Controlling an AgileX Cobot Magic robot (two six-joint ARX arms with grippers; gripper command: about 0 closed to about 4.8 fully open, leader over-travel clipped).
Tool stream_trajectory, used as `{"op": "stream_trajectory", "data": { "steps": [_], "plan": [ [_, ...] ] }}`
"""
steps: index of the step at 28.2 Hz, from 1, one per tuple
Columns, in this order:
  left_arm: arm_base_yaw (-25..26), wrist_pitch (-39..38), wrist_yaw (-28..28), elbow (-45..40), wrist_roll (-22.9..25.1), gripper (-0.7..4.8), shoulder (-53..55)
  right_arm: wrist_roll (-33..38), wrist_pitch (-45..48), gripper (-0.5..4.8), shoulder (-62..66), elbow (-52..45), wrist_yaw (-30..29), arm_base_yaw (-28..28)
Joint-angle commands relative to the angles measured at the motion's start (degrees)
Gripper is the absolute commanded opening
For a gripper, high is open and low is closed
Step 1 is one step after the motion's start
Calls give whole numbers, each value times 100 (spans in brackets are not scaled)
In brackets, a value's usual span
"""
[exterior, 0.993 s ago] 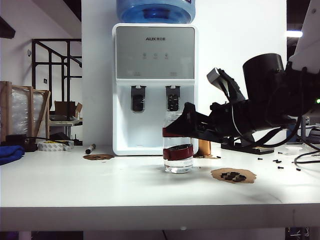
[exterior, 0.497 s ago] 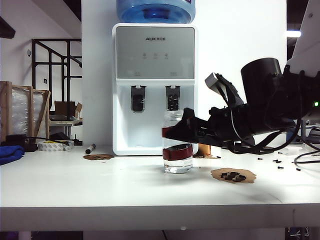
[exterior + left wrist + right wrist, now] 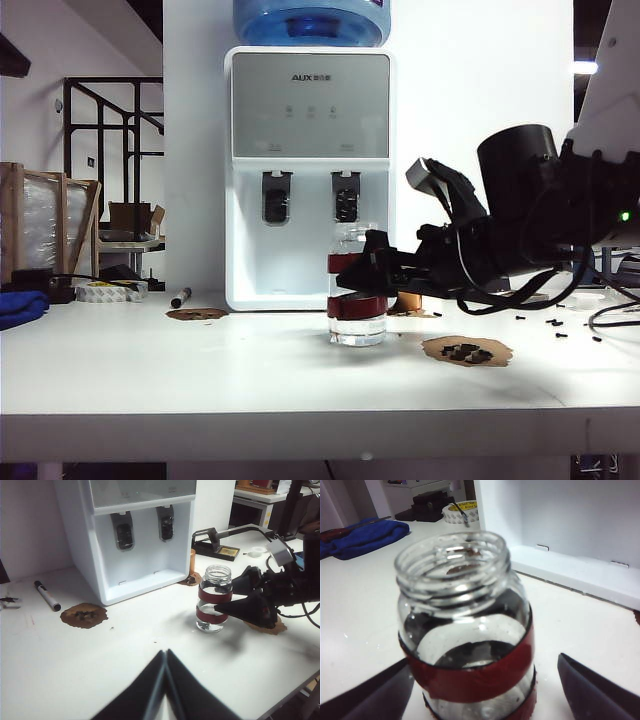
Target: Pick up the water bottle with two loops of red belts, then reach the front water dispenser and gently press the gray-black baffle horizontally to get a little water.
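Note:
My right gripper grabs the water bottle by its upper red band (image 3: pixel 475 680) next, which keeps the bottle's opening (image 3: pixel 452 560) free to catch water.
The water bottle (image 3: pixel 357 300), clear glass with two red bands, stands upright on the white table in front of the water dispenser (image 3: pixel 310 170). My right gripper (image 3: pixel 352 276) reaches in from the right, open, with one finger on each side of the bottle's body and a clear gap showing only on the right side in its wrist view. Seen from the right wrist, the bottle (image 3: pixel 470 645) fills most of the space between the open fingers of that gripper (image 3: pixel 482 680). The dispenser's two dark taps (image 3: pixel 277 197) (image 3: pixel 346 196) sit behind. My left gripper (image 3: pixel 165 654) is shut, low over the near table, well short of the bottle (image 3: pixel 214 600).
A copper-brown cylinder (image 3: pixel 409 296) stands just behind the bottle. Brown mats (image 3: pixel 466 350) (image 3: pixel 197 314) lie on the table. A marker (image 3: pixel 181 297), tape roll (image 3: pixel 110 291) and blue cloth (image 3: pixel 20 305) are at the left. Small screws (image 3: pixel 550 322) are scattered at the right.
My right gripper has sunk a little along the bottle, from the upper red band toward the gap between the bands. The bottle and the left gripper have stayed put.

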Motion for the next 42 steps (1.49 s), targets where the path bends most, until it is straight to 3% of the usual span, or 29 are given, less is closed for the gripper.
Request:
{"op": "stream_trajectory", "data": {
  "steps": [1, 5, 15, 18, 21, 33, 34, 35, 36, 37, 42],
  "plan": [
    [9, 81, 9, 28, -7, -4, 9, -24, 76, 479, 2, 22, -46, 28],
    [9, 81, 9, 28, -7, -4, 9, -26, 170, 479, 2, 22, -387, 28],
    [9, 44, 42, 28, -7, -4, 9, -20, 219, 476, 24, 199, -382, 28],
    [9, 39, 46, 28, -7, -4, 9, 0, 205, 452, 24, 199, -385, 28],
    [9, 39, 46, 28, -7, -5, 7, 0, 105, 368, 24, 199, -411, 28],
    [9, 39, 46, 28, -4, -4, 7, 129, 146, 366, 22, 199, -411, 28],
    [9, 39, 46, 28, -7, -4, 7, 131, 146, 345, 22, 199, -413, 28],
    [9, 39, 46, 28, -7, -4, 7, 129, 142, 260, 22, 199, -439, 28],
    [9, 39, 46, 28, -4, -4, 7, 127, 142, 119, 22, 199, -568, 28],
    [9, 39, 46, 28, -7, -4, 7, 125, 168, 58, 22, 199, -699, 28],
    [9, 39, 46, 28, -7, -4, 7, 129, 291, 56, 22, 199, -748, 28]
  ]
}}
